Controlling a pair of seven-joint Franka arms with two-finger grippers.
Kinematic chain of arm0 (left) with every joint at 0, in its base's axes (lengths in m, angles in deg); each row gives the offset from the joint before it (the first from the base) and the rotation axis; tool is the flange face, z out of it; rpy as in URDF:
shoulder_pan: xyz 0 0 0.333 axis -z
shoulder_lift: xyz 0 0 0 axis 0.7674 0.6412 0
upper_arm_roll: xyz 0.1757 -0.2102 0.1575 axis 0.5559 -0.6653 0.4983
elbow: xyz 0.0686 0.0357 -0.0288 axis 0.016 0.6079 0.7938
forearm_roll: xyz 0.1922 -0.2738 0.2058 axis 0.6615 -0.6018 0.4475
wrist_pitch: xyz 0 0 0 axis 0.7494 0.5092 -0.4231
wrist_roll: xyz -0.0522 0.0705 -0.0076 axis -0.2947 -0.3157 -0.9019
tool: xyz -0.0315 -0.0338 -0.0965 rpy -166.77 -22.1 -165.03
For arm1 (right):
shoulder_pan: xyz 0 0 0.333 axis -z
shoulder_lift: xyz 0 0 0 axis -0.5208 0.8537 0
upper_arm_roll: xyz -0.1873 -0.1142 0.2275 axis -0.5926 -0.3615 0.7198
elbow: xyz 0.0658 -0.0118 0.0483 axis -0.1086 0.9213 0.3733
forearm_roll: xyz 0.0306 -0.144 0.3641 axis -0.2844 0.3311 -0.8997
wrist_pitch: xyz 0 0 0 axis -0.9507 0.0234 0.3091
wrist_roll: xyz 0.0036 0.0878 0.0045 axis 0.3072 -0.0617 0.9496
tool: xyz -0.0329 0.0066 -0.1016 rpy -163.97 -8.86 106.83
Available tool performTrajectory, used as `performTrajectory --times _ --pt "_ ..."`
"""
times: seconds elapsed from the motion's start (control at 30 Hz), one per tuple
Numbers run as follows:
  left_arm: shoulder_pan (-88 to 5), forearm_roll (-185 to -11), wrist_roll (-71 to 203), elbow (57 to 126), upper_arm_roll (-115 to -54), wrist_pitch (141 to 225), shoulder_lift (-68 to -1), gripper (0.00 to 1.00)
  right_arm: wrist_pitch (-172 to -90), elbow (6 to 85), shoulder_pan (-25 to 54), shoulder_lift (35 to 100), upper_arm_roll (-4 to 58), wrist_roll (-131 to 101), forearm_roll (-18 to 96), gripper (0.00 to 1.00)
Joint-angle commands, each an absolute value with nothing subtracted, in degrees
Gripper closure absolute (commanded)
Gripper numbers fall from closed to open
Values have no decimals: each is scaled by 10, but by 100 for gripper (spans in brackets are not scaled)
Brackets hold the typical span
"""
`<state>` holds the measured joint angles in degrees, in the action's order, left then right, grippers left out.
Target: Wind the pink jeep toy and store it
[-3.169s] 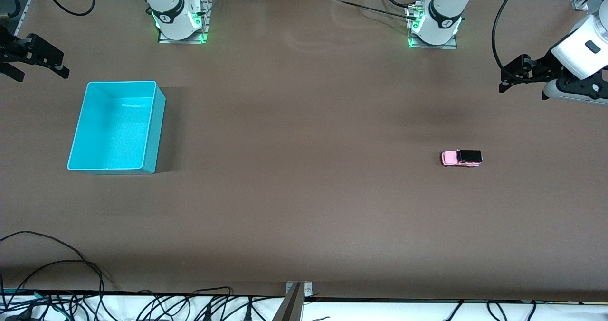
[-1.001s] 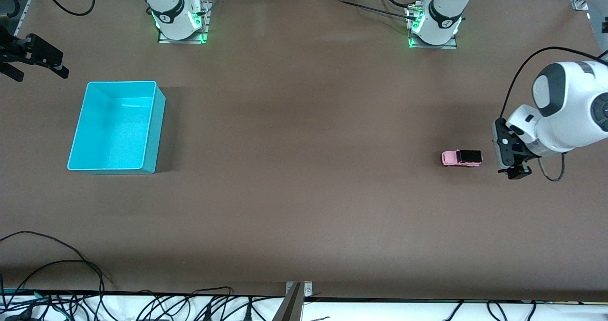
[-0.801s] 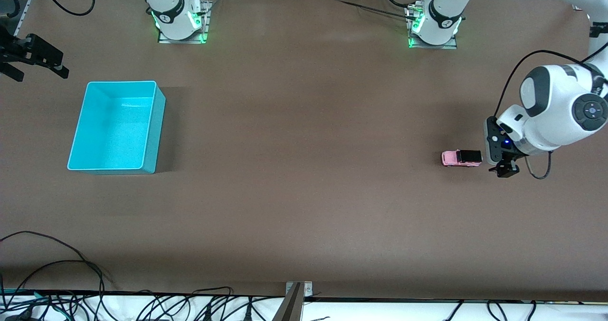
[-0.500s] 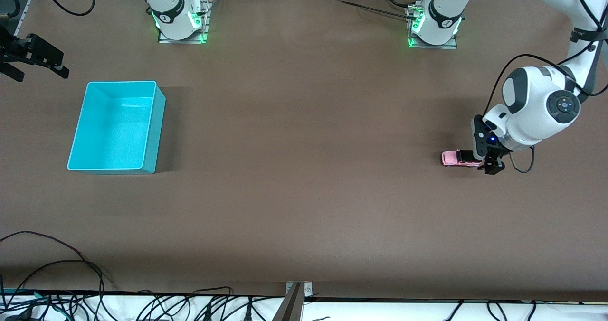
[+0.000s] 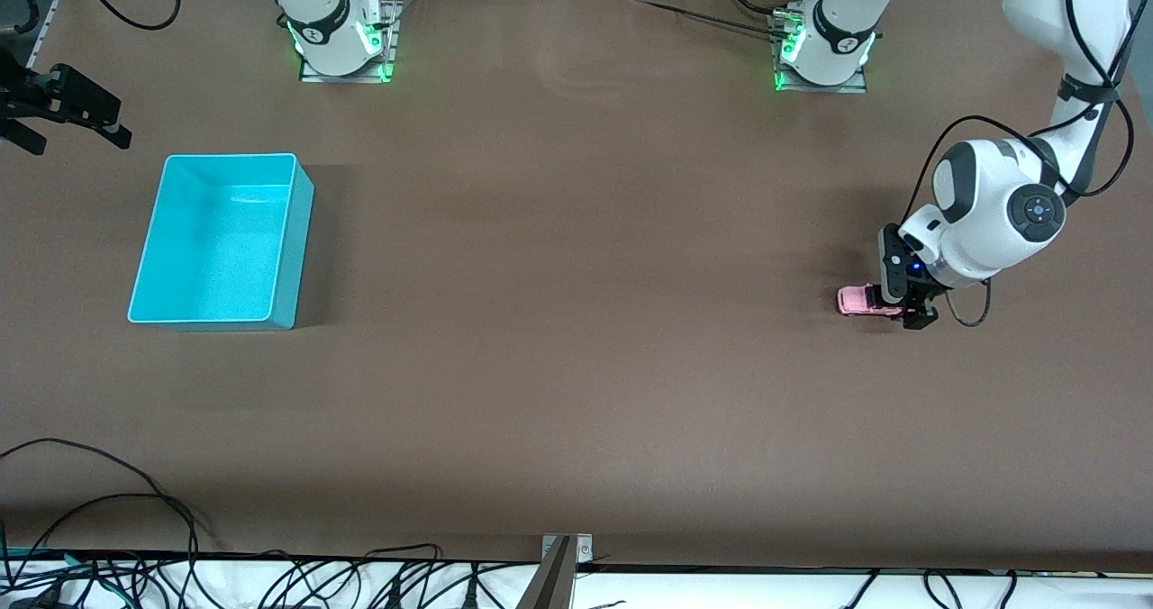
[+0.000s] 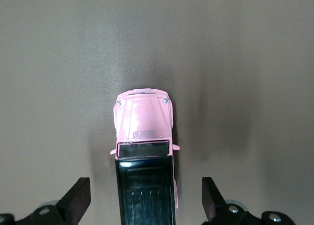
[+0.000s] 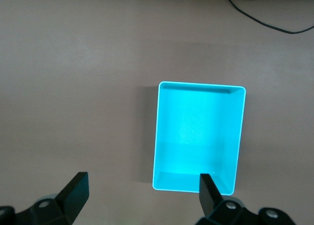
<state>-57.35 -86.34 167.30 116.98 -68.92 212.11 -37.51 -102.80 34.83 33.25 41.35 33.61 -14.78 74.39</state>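
Note:
My left gripper grabs the pink jeep toy (image 6: 143,118) by its black-roofed rear body (image 6: 146,195) next, to wind it up.
The pink jeep toy (image 5: 854,300), pink with a black roof, stands on the brown table at the left arm's end. My left gripper (image 5: 908,310) is low over its rear end, open. In the left wrist view the jeep (image 6: 143,132) lies between the fingers (image 6: 76,200), with a gap on each side of the roof. My right gripper (image 5: 68,109) hangs open with nothing in it near the table's edge at the right arm's end, beside the turquoise bin (image 5: 302,231). The right wrist view shows the gripper (image 7: 142,193) above the table next to the bin (image 7: 196,132).
The turquoise bin holds nothing. Both arm bases (image 5: 342,32) stand at the table's edge farthest from the front camera. Cables (image 5: 135,510) lie along the nearest edge. Wide bare tabletop (image 5: 576,276) separates the bin and the jeep.
The left arm has swung in from the table's end toward the jeep; its open fingers now straddle the jeep's rear. The right arm and the jeep have not moved.

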Motion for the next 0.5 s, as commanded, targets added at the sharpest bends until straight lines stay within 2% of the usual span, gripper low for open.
performTrajectory --times 0.0,0.03,0.07,0.13,0.17,0.23,0.4,0.47 --pt "-582 -854 1685 1166 -695 2134 -359 0 -1019 341 332 414 338 -144 748 0" --pt "-582 -854 1686 1165 -695 2134 -359 0 -1019 341 332 414 338 -144 748 0" --pt "-582 -854 1686 1165 -695 2134 -359 15 -1019 341 332 414 338 -144 748 0" --pt "-582 -854 1686 1165 -695 2134 -359 29 -1019 341 332 414 338 -144 748 0" --pt "-582 -854 1686 1165 -694 2134 -359 41 -1019 341 332 414 338 -144 748 0" --pt "-581 -854 1686 1165 -694 2134 -359 57 -1019 341 332 414 338 -144 748 0" --pt "-576 -851 1686 1160 -694 2134 -358 75 -1019 341 332 414 338 -144 748 0" --pt "-574 -850 1685 1158 -694 2133 -355 77 -1019 341 332 414 338 -144 748 0"
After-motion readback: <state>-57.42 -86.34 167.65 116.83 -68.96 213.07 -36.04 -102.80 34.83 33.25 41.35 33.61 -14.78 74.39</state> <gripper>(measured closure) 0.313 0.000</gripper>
